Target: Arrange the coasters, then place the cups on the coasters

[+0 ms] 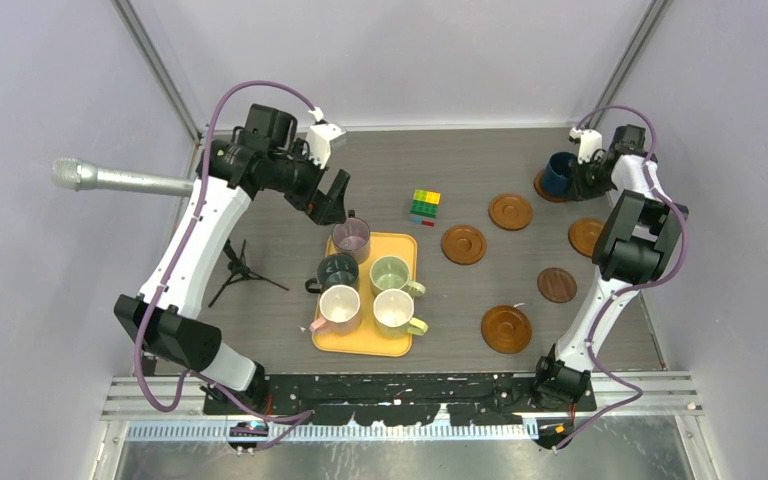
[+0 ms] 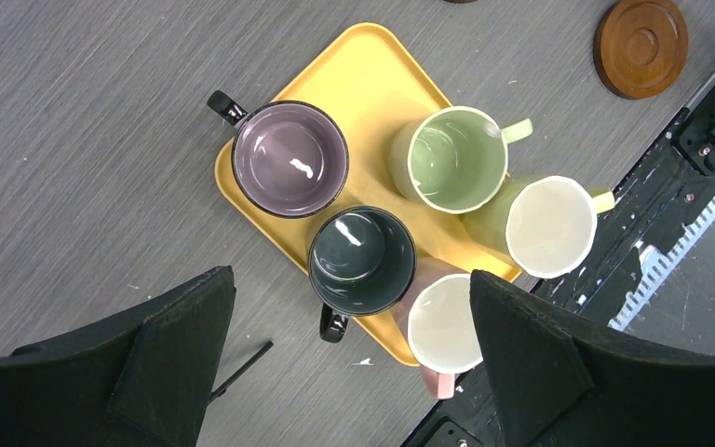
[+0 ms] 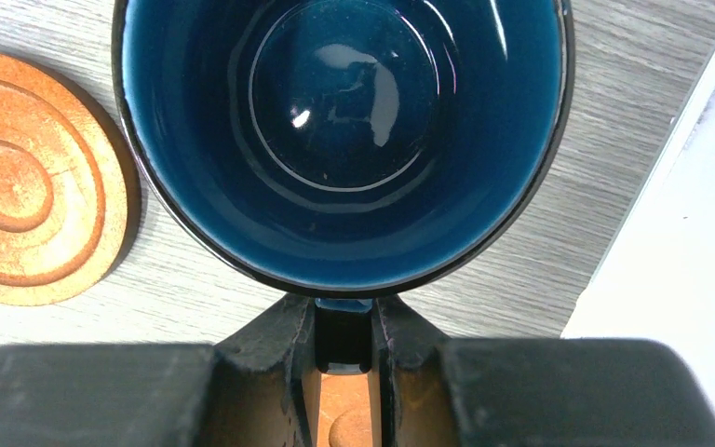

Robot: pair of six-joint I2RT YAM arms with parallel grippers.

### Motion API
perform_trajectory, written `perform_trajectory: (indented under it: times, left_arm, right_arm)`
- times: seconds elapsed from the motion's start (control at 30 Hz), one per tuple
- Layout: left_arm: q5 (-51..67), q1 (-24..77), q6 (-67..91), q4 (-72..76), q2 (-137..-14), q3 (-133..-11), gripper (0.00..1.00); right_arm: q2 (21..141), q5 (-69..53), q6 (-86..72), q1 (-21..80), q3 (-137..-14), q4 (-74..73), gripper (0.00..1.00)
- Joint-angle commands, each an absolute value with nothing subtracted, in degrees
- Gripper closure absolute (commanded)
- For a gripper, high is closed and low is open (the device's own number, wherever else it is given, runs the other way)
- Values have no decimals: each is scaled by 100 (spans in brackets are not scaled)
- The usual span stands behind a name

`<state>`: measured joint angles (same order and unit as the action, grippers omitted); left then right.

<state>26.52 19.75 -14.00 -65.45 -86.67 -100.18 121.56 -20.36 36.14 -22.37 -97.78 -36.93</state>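
The navy cup (image 3: 340, 130) is upright and the coaster's rim shows around the cup's base, so the cup would stay there and my right gripper needs to release it.
My right gripper (image 3: 344, 326) is shut on the handle of the navy cup (image 3: 340, 130), over a coaster (image 3: 349, 424) at the table's back right (image 1: 542, 188); I cannot tell whether the cup rests on it. Several more coasters (image 1: 511, 211) (image 1: 463, 244) (image 1: 506, 328) lie bare on the right half, one darker (image 1: 557, 285). The mauve cup (image 2: 289, 158), dark green cup (image 2: 361, 259), light green cup (image 2: 456, 158), pink-cream cup (image 2: 442, 326) and pale yellow cup (image 2: 549, 225) stand on the yellow tray (image 2: 372, 70). Above them, my left gripper (image 2: 351, 284) hangs open and holds nothing.
A multicoloured cube (image 1: 424, 207) sits behind the tray. A microphone (image 1: 110, 178) stands at the left, on a small black tripod (image 1: 240, 268) on the table under my left arm. The table's right edge and wall (image 3: 670, 233) are close to the navy cup.
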Motion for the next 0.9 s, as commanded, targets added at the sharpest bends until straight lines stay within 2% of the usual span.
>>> perform_trajectory:
  times: [0.0,0.17,0.33,0.4,0.7,0.87]
  left_arm:
    - [2665,1942,-1469,-6557,-8612,-10097,0]
    - [2687,1947,-1448,-6559,-8596,-10081,0]
    - [2657,1943,-1463,-6578,-8586,-10089,0]
    - [2654,1942,-1472,-6590,-8590,-10095,0]
    - [2618,1942,-1467,-6691,-8683,-10311,0]
    - [2513,1942,-1255,-6395,-8555,-10316,0]
  right_arm:
    - [11805,-1978,3595,-2276,-9826,-3283,92]
    - [11907,-1937,3571,-2279,-9869,-3206,87]
    - [11897,-2019,3543,-2279,-9850,-3222,67]
    - [11850,-2021,3529,-2281,-9824,-3226,56]
    - [11115,-2250,3572,-2480,-9853,-3946,25]
    - [10417,-2490,3615,-2534,-9924,-4723,22]
